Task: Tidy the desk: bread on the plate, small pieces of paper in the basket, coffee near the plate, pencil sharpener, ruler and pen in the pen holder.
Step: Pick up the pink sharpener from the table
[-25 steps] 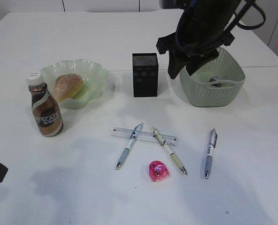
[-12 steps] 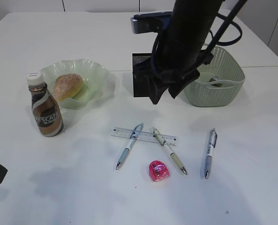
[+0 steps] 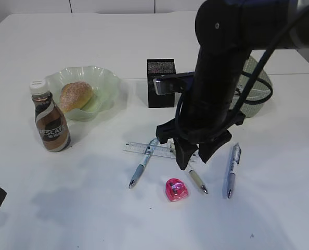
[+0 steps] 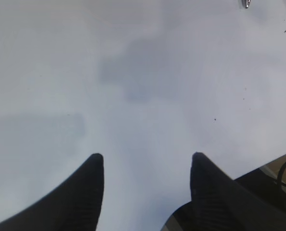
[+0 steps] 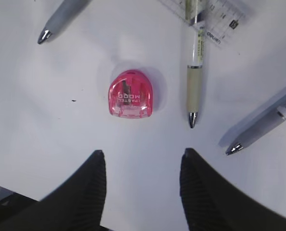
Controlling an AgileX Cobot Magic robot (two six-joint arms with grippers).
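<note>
The sharpener's arched end [image 3: 173,182] [image 5: 131,73] is curved and would slip from my right gripper's fingers, so next that gripper needs to grab the pink pencil sharpener by its two facing sides.
The sugared bread [image 3: 75,96] lies in the wavy green plate [image 3: 105,79], with the coffee bottle [image 3: 50,123] standing beside it. My right gripper [image 3: 192,158] hangs open just above the desk [image 3: 92,208], over the pens. In the right wrist view its jaws [image 5: 142,156] stand empty, a little short of the pink pencil sharpener [image 5: 131,94]. A beige pen [image 5: 195,72] lies across the clear ruler [image 5: 215,21]. The black pen holder [image 3: 158,73] and the basket [image 3: 258,101] are partly behind the arm. The paper is hidden. My left gripper [image 4: 148,159] is open over bare desk.
A blue pen [image 3: 143,164] crosses the ruler's left end and a grey pen [image 3: 231,172] lies to the right of the gripper. The pink sharpener [image 3: 176,189] sits between them, nearer the front. The desk's far edge runs behind the basket.
The right arm has swung from above the basket, past the pen holder, down to the pens and sharpener. The left arm has stayed put.
</note>
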